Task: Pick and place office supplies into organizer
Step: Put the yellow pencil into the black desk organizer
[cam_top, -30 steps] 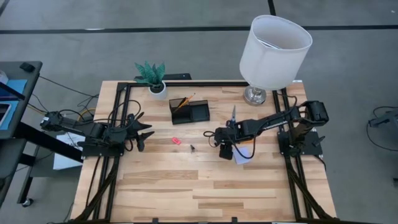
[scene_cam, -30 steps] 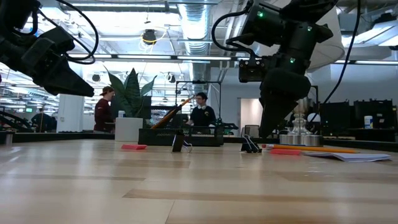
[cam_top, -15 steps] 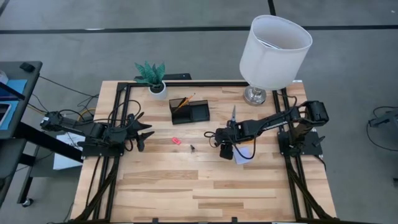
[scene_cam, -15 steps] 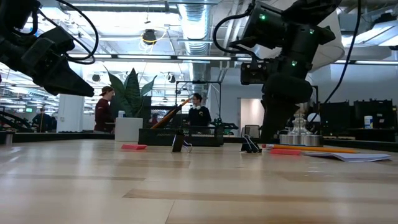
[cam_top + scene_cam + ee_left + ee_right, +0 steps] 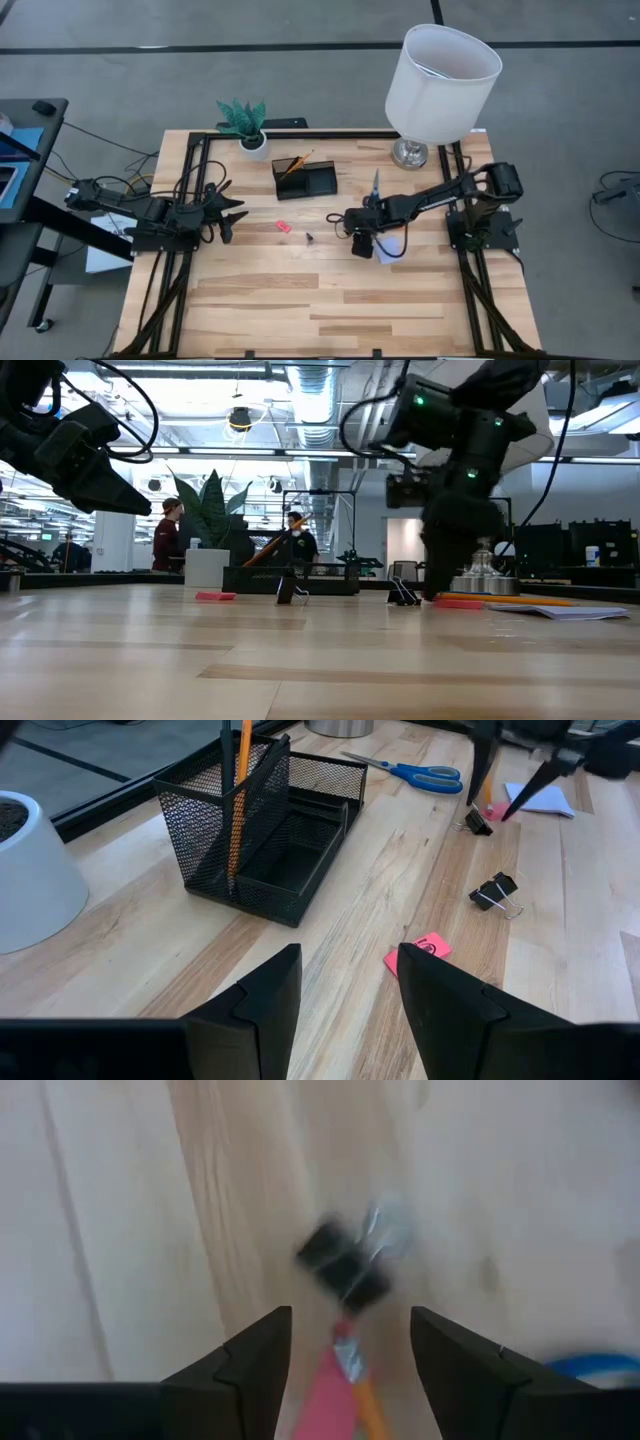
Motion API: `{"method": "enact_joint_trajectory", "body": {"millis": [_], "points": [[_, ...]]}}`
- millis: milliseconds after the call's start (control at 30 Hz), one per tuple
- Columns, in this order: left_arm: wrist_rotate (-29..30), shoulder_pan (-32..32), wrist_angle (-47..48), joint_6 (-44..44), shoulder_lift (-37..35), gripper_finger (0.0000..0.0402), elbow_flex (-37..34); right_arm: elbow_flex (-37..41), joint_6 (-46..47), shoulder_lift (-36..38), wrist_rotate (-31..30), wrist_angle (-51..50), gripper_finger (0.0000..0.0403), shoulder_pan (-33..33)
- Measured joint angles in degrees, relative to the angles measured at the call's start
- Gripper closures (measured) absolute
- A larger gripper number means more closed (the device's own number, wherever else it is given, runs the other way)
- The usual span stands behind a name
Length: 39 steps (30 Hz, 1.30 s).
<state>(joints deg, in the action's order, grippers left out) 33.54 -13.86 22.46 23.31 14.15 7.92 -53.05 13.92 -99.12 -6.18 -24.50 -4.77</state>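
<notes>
The right gripper will next grab the orange pencil by its eraser end [image 5: 348, 1348], so that it can stand the pencil in the organizer.
My right gripper [image 5: 347, 222] points steeply down, open, low over the table right of centre. In its wrist view a small black clip [image 5: 345, 1270] lies just past the fingertips, and an orange pencil's [image 5: 358, 1380] end lies on the table between the two fingers, beside a pink piece [image 5: 322, 1398]. Neither finger touches them. The black mesh organizer [image 5: 305, 177] stands at the far middle with an orange pencil [image 5: 240, 800] leaning in its cup. My left gripper [image 5: 232, 212] waits open at the left, above the table.
A pink eraser [image 5: 283, 226] and a second black clip [image 5: 309, 237] lie on the wood between the arms. Blue-handled scissors [image 5: 376, 183] lie beyond my right arm; a pale note pad [image 5: 390, 246] sits partly under it. A white plant pot [image 5: 253, 143] and a lamp [image 5: 440, 80] stand at the far edge.
My right gripper has sunk a little toward the table over the clip and the pencil's end, still pointing down with its fingers apart as before.
</notes>
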Motion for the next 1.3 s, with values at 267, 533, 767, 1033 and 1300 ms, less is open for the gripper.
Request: {"method": "enact_joint_trajectory", "body": {"millis": [267,533,767,1033,1300], "points": [[-0.1,0.0,0.0,0.0,0.2,0.0242,0.0,-0.2,0.2,-1.9,0.3,0.7,0.0205,0.1],[-0.1,0.0,0.0,0.0,0.5,0.0242,0.0,-0.2,0.2,-1.9,0.7,0.6,0.021,0.4],[0.0,0.0,0.0,0.0,0.5,0.0242,0.0,-0.2,1.1,-1.9,0.7,-0.2,0.0218,0.4],[0.0,0.0,0.0,0.0,0.5,0.0242,0.0,-0.2,1.2,-1.9,0.5,-0.7,0.0223,0.6],[0.0,0.0,0.0,0.0,0.5,0.0242,0.0,-0.2,1.2,-1.9,0.5,-0.8,0.023,0.8]]}}
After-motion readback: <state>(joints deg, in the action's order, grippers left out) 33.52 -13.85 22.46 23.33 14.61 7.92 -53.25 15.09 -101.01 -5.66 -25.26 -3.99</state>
